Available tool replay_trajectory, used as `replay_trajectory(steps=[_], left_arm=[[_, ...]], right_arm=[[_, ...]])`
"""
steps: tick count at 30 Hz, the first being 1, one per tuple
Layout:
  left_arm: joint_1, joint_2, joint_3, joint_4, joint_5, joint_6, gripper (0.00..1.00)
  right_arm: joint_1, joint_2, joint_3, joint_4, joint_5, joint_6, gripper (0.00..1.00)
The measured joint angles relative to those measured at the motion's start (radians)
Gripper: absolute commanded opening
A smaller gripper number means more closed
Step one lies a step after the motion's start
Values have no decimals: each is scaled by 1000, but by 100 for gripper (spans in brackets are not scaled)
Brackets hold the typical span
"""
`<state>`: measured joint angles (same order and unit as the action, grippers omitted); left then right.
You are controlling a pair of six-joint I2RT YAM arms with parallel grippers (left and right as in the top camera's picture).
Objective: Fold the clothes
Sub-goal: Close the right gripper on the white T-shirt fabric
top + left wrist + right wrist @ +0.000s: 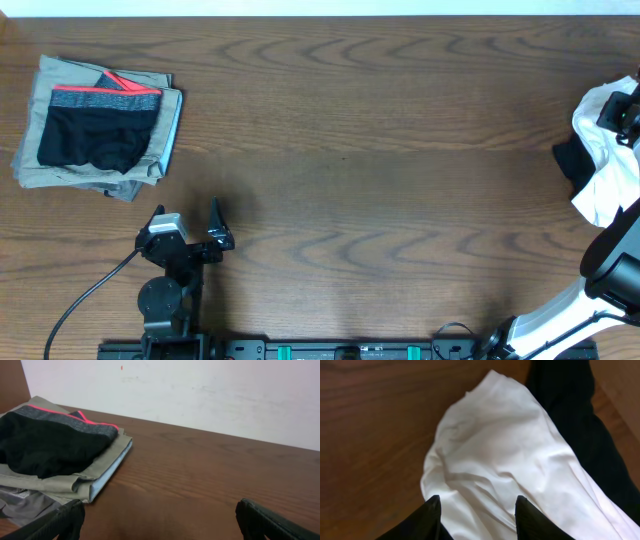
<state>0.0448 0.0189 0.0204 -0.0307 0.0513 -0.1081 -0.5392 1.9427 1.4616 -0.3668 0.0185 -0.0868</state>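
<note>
My right gripper picks up the white T-shirt (606, 176) by its wrinkled edge (582, 118) beside the bare wood next, to spread the T-shirt out for folding.
The white T-shirt (606, 176) lies crumpled at the table's far right edge, with the black garment (571, 160) partly under it on its left side. My right gripper (623, 116) hovers over this pile. In the right wrist view its fingers (477, 510) are open, spread just above the wrinkled white T-shirt (495, 445), holding nothing; the black garment (575, 415) lies beyond, at the upper right. My left gripper (214, 236) rests low near the front left, open and empty (160, 522), pointing over bare wood.
A stack of khaki-grey folded pieces (30, 160) with black shorts with a red-and-grey waistband (95, 130) on top sits at the back left; it also shows in the left wrist view (55, 445). A cable (80, 300) trails from the left arm.
</note>
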Motion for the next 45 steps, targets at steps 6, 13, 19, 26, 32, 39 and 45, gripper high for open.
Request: replay_trajectory(steps=[6, 13, 19, 26, 32, 39, 45], left_arm=[[0, 0, 0, 0, 0, 0, 98], [0, 0, 0, 0, 0, 0, 98], [0, 0, 0, 0, 0, 0, 98], [0, 0, 0, 0, 0, 0, 98], [0, 0, 0, 0, 0, 0, 98], [0, 0, 0, 0, 0, 0, 98], [0, 0, 0, 0, 0, 0, 98]], right_arm=[[23, 66, 0, 30, -42, -5, 49], [126, 157, 0, 72, 12, -30, 55], [155, 189, 0, 93, 136, -32, 57], [154, 193, 0, 122, 231, -39, 58], [154, 193, 0, 110, 250, -53, 51], [116, 202, 0, 76, 234, -60, 36], [100, 211, 0, 74, 223, -53, 1]])
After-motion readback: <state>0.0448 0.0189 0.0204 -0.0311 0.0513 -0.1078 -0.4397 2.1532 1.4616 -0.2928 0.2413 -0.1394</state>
